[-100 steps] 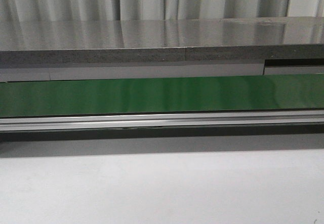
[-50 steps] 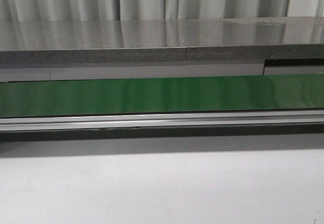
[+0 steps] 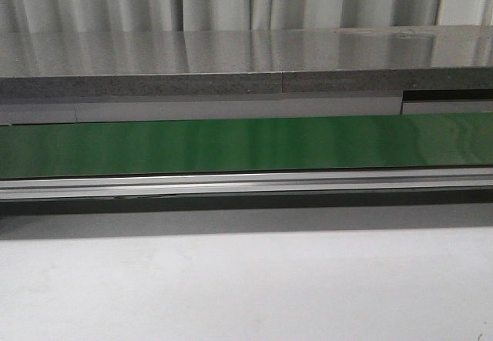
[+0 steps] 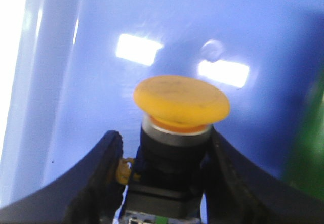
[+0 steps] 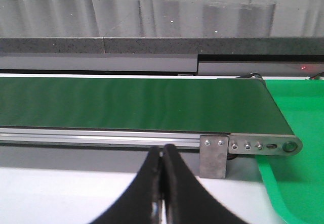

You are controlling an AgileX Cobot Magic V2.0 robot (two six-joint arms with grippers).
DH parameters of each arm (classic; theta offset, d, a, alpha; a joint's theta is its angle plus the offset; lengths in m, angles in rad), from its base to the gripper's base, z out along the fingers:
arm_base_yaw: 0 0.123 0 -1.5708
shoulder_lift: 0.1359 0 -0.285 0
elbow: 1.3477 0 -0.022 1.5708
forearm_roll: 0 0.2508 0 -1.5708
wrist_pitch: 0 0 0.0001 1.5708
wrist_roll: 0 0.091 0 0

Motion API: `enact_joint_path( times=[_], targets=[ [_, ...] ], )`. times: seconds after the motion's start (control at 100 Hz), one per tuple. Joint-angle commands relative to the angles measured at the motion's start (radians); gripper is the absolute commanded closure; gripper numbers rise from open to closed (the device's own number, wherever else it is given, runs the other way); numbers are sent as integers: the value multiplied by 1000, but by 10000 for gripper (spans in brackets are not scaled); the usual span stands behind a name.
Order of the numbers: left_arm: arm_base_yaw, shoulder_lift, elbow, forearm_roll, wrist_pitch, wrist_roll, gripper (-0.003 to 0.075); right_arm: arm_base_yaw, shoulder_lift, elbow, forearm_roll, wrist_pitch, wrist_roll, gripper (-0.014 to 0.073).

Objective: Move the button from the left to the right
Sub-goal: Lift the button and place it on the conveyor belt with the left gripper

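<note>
I should keep the button in my left gripper and move it about 11 cm across, over the green conveyor belt, before I let go, because its black body [image 4: 169,158] is still over the bin's blue bottom.
The button [image 4: 180,100] shows only in the left wrist view: a yellow-orange mushroom cap on a black body, over the glossy blue floor of a bin [image 4: 101,27]. My left gripper [image 4: 164,133] is closed around the black body, one finger on each side, with a small yellowish tab against one finger. My right gripper [image 5: 163,150] is shut and empty above the white table [image 5: 50,193], in front of the conveyor. Neither gripper nor the button appears in the front view.
A green conveyor belt [image 3: 246,145] runs across, with an aluminium rail [image 3: 246,183] in front and a grey stone ledge [image 3: 231,83] behind. Its end bracket [image 5: 215,155] and a green tray [image 5: 298,183] are beside the right gripper.
</note>
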Motion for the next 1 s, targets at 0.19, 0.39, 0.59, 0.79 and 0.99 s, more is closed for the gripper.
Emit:
enact_joint_path(
  times=[0.19, 0.39, 0.59, 0.79, 0.99],
  targets=[
    [-40, -138, -40, -223, 57, 117, 739, 0, -15, -18, -10, -87, -5, 662],
    [-121, -133, -38, -219, 56, 117, 739, 0, -15, -18, -10, -87, -5, 662],
    [-190, -103, -36, -172, 64, 117, 738, 0, -15, -18, -10, -87, -5, 662],
    [-209, -80, -36, -172, 82, 113, 682, 0, -15, -18, -10, -87, -5, 662],
    [-209, -80, -36, -166, 90, 113, 302, 0, -15, -18, -10, -87, -5, 662]
  ],
)
